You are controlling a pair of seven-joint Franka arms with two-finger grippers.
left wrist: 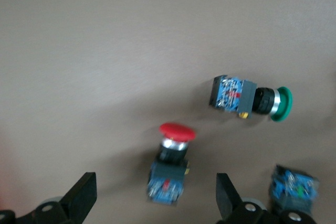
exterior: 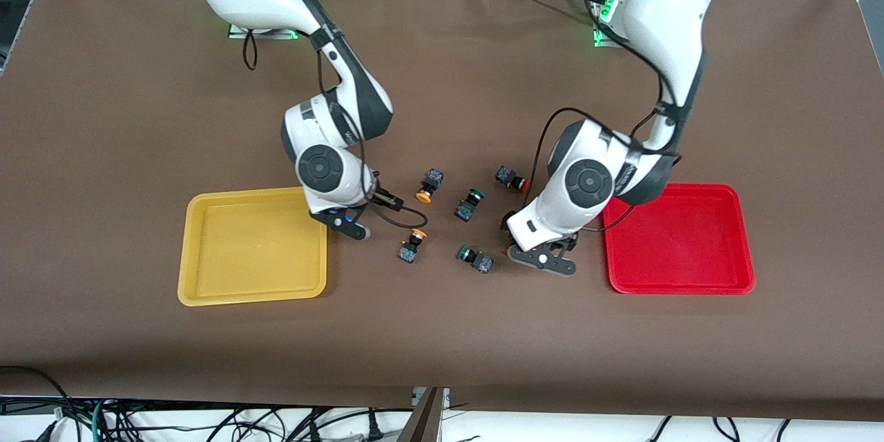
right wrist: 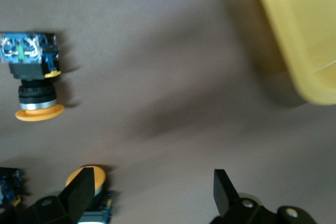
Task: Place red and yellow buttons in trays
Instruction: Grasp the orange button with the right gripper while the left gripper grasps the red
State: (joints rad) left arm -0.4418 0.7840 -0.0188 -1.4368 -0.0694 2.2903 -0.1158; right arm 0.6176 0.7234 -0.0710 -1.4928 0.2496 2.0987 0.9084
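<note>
My left gripper lowers next and only then closes, since its fingers hang above the red button's blue body and closing now would miss.
A red button [left wrist: 170,166] lies on the table between the open fingers of my left gripper [left wrist: 156,198], untouched; in the front view my left gripper [exterior: 545,259] hides it. A second red button [exterior: 512,179] lies farther from the front camera. The red tray [exterior: 680,276] is empty beside my left gripper. My right gripper [exterior: 351,224] is open and empty by the yellow tray [exterior: 252,293], which is also empty. In the right wrist view one finger [right wrist: 79,192] of my right gripper [right wrist: 152,195] is next to a yellow button [right wrist: 90,179]. Two yellow buttons [exterior: 428,186] [exterior: 412,246] lie mid-table.
Two green-capped buttons [exterior: 469,204] [exterior: 475,257] lie among the others at mid-table; one shows in the left wrist view [left wrist: 252,98]. The brown table cover [exterior: 442,345] stretches toward the front camera. The yellow tray's corner [right wrist: 299,40] shows in the right wrist view.
</note>
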